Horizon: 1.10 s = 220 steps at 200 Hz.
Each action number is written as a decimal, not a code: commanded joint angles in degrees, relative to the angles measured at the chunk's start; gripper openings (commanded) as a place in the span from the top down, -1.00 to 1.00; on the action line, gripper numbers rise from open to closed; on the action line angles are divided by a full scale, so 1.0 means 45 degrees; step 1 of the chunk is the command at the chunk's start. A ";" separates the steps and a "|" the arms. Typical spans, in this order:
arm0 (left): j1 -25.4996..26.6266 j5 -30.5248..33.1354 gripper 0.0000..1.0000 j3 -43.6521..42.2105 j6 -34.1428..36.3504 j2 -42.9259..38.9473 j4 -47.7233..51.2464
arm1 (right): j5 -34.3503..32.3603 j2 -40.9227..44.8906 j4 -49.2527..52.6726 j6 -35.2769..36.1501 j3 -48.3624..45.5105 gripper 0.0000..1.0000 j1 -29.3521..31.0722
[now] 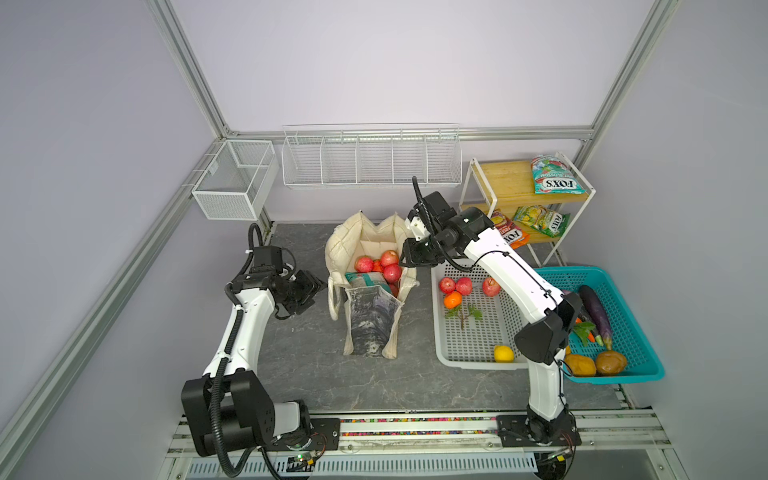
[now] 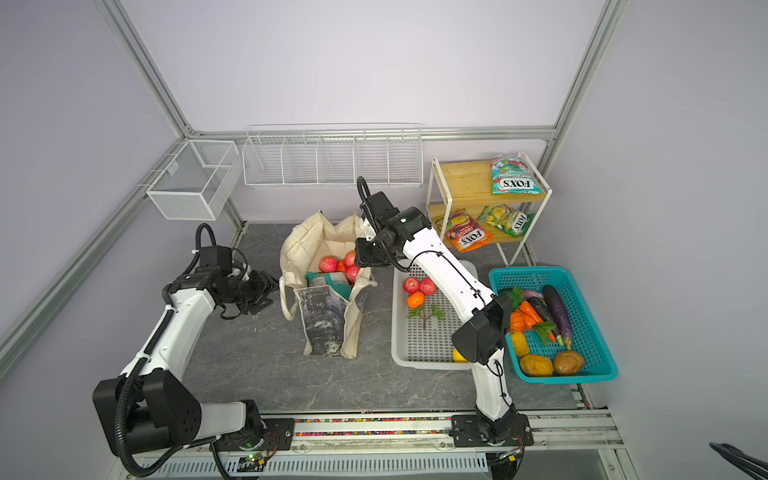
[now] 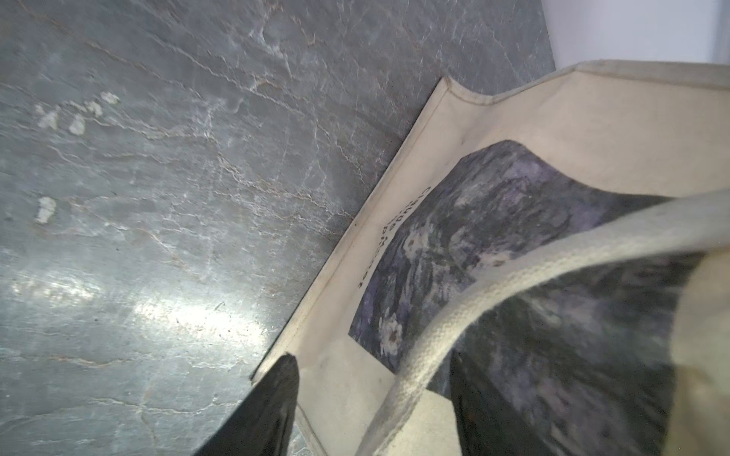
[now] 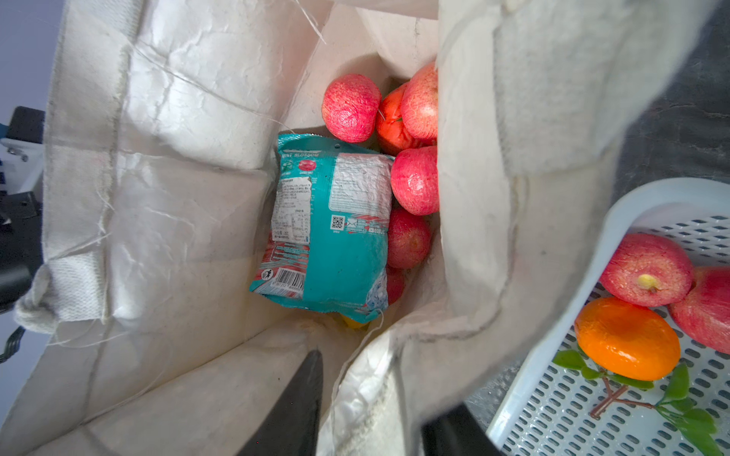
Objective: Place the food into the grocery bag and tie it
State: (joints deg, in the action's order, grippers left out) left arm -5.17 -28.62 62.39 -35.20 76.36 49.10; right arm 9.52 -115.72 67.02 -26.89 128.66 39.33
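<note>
My left gripper is going to grab the handle's loose loop [image 1: 333, 304] next, away from the bag's rim, to pull the cream handle across and tie the grocery bag [image 1: 370, 328].
The cream grocery bag [image 1: 370, 328] [image 2: 324, 320] stands open mid-table with its printed panel facing front. Inside lie several red apples [image 1: 390, 258] [image 4: 350, 107] and a teal FOX'S packet [image 1: 365, 278] [image 4: 332, 229]. My right gripper [image 1: 403, 258] [image 2: 358, 257] [image 4: 379, 395] is shut on the bunched right rim of the bag [image 4: 466, 237]. My left gripper [image 1: 316, 291] [image 2: 272, 289] [image 3: 375, 375] hovers at the bag's left side, open, with a cream handle [image 3: 434, 335] running loosely between its jaws. More food lies outside the bag: three apples [image 1: 448, 285], an orange [image 1: 453, 300] and a yellow fruit [image 1: 503, 353].
That loose fruit sits in a white perforated basket [image 1: 469, 361] right of the bag. A teal basket [image 1: 648, 374] with eggplants and orange vegetables stands further right. A small shelf [image 1: 498, 183] at the back right holds FOX'S packets [image 1: 557, 174]. Wire baskets [image 1: 370, 160] hang on the back wall.
</note>
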 commanded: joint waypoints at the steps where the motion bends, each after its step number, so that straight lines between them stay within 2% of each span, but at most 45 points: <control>1: -0.0072 -0.0938 -0.15 -0.0354 0.0621 0.0090 -0.0377 | 0.0245 0.0504 -0.0127 0.0273 -0.0240 0.16 -0.0117; 29: -0.0046 -0.1379 -0.08 -0.0675 0.0878 0.0090 -0.0437 | 0.0365 0.0414 -0.0169 0.0254 -0.0232 0.16 -0.0150; 49: -0.0024 -0.1931 0.07 -0.0935 0.0852 0.0080 -0.0755 | 0.0489 0.0317 -0.0207 0.0200 -0.0232 0.16 -0.0178; 72: 0.0054 -0.2184 0.10 -0.1129 0.0769 0.0083 -0.0936 | 0.0599 0.0219 -0.0260 0.0122 -0.0195 0.16 -0.0210; 96: 0.0152 -0.2334 0.06 -0.1167 0.0772 -0.0025 -0.0931 | 0.0637 0.0150 -0.0303 0.0068 -0.0139 0.16 -0.0240; 127: 0.0205 -0.2611 -0.10 -0.1164 0.0733 -0.0353 -0.0833 | 0.0658 0.0129 -0.0298 0.0020 -0.0095 0.16 -0.0259; 144: 0.0348 -0.2598 -0.10 -0.1178 0.0751 -0.0433 -0.0860 | 0.0639 0.0140 -0.0294 0.0000 -0.0095 0.16 -0.0274; 198: 0.0948 -0.2383 0.18 -0.1020 0.0752 0.0638 -0.1552 | 0.0714 0.0188 -0.0245 0.0039 -0.0212 0.16 -0.0278; 220: 0.1079 -0.2251 0.23 -0.0707 0.0828 0.1033 -0.1612 | 0.0717 0.0218 -0.0188 0.0039 -0.0222 0.16 -0.0277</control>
State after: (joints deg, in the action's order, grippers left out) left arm -0.93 -39.27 57.52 -32.34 79.18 43.46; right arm 12.03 -115.72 66.61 -26.81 128.55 38.37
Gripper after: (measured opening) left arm 0.394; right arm 0.422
